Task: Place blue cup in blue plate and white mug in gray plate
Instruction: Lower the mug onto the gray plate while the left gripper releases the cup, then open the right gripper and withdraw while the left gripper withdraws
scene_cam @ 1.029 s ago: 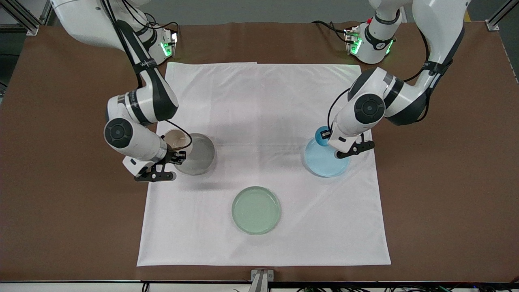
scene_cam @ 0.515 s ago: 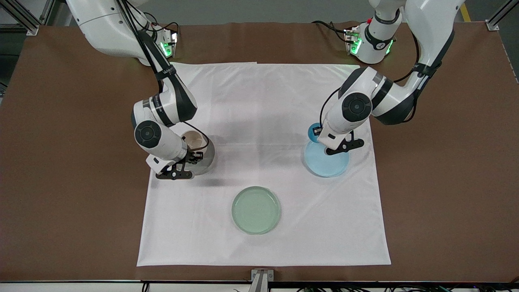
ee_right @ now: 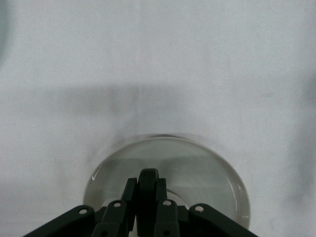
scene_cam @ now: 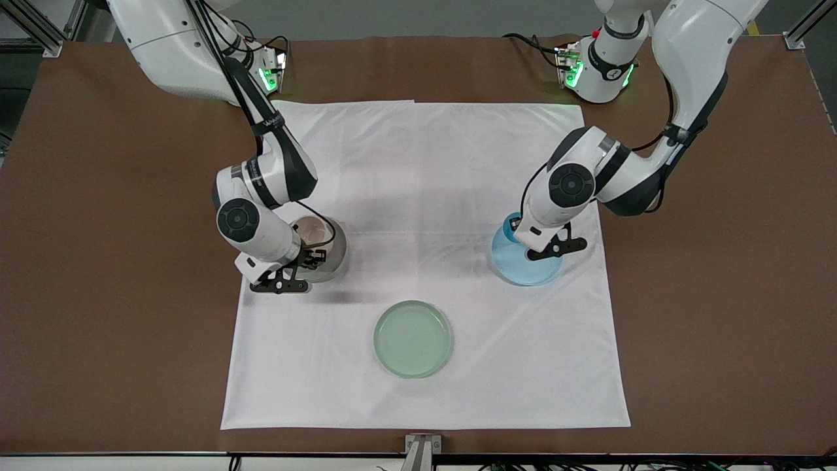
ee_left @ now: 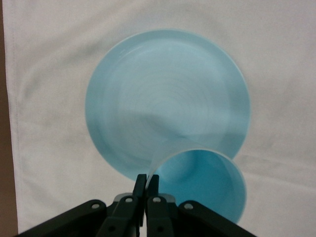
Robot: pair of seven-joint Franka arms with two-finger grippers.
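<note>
The white mug sits low inside the gray plate's rim (scene_cam: 339, 256) and would stand, so it is time for my right gripper to open now.
My right gripper (scene_cam: 311, 254) is shut on the dark handle (ee_right: 148, 180) of the white mug (scene_cam: 314, 230). It holds the mug upright over the gray plate (scene_cam: 332, 260), which also shows in the right wrist view (ee_right: 212, 170). My left gripper (scene_cam: 521, 227) is shut on the rim of the blue cup (ee_left: 202, 183), one finger inside and one outside. It holds the cup upright over the edge of the blue plate (scene_cam: 526, 267) that is farther from the front camera. The blue plate also shows in the left wrist view (ee_left: 165, 96). In the front view the left wrist hides most of the cup.
A pale green plate (scene_cam: 413, 339) lies on the white cloth (scene_cam: 425, 163), nearer to the front camera than the other two plates and between them. The cloth covers the middle of the brown table (scene_cam: 98, 261).
The right gripper carried the white mug from beside the gray plate to over it. The left gripper carried the blue cup toward the blue plate's middle and lower.
</note>
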